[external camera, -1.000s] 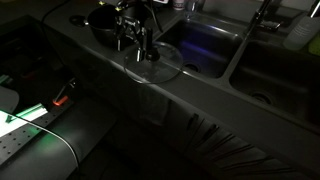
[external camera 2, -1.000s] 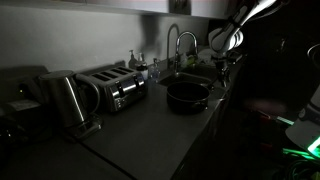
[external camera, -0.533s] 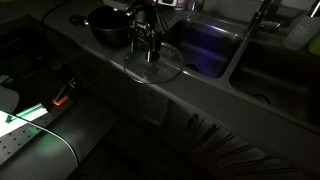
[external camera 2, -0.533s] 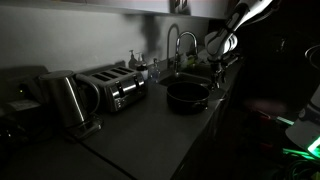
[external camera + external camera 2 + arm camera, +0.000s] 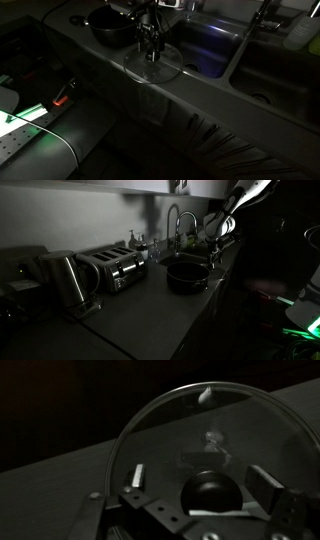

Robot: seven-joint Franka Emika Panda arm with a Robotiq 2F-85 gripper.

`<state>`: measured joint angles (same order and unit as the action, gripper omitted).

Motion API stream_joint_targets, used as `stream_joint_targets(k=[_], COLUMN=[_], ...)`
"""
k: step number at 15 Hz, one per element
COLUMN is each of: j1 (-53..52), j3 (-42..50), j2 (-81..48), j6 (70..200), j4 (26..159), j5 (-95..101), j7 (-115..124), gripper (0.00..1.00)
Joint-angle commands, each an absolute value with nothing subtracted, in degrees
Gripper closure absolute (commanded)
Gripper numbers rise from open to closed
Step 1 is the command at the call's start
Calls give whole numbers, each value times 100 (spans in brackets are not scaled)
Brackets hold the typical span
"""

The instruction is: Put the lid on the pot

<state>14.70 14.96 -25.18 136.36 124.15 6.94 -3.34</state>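
My gripper still needs to move about 3 cm outward and about 1 cm down to line up with the knob, so it isn't time to close on it yet. The knob sits farther outward than the line between my fingers.
The glass lid lies flat on the dark counter near the sink, its thin metal rim faintly lit. In the wrist view the lid fills much of the frame, and its dark knob sits farther outward than the line between the two fingers. My gripper stands over the lid, open, a little short of the lid's centre, with the jaws not yet lined up with the knob. The black pot sits further back on the counter, apart from the lid; it also shows in an exterior view. The arm hides part of the lid in that view.
A double sink with a tall faucet lies beside the lid. A toaster and a kettle stand along the counter. The counter's front edge runs close to the lid. The scene is very dark.
My gripper has moved from near the pot to over the lid and come down close to the knob. The lid and the pot have not moved.
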Motion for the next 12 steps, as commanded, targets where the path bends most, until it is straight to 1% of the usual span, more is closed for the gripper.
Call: stream_joint_targets(k=[1, 7, 8, 9, 11, 12], j1=[1589, 1638, 1646, 1654, 1664, 1667], j3=[1352, 1303, 1303, 1303, 1307, 1305], j2=[-2658, -2717, -2712, -2703, -2678, -2666], j6=[13962, 14261, 14308, 14352, 14424, 14452], j4=[12336, 12396, 12416, 12435, 12467, 12475], j5=[373, 125, 101, 79, 57, 41], j7=[-293, -329, -337, -345, -345, -345], gripper=[0, 0, 23, 26, 40, 49])
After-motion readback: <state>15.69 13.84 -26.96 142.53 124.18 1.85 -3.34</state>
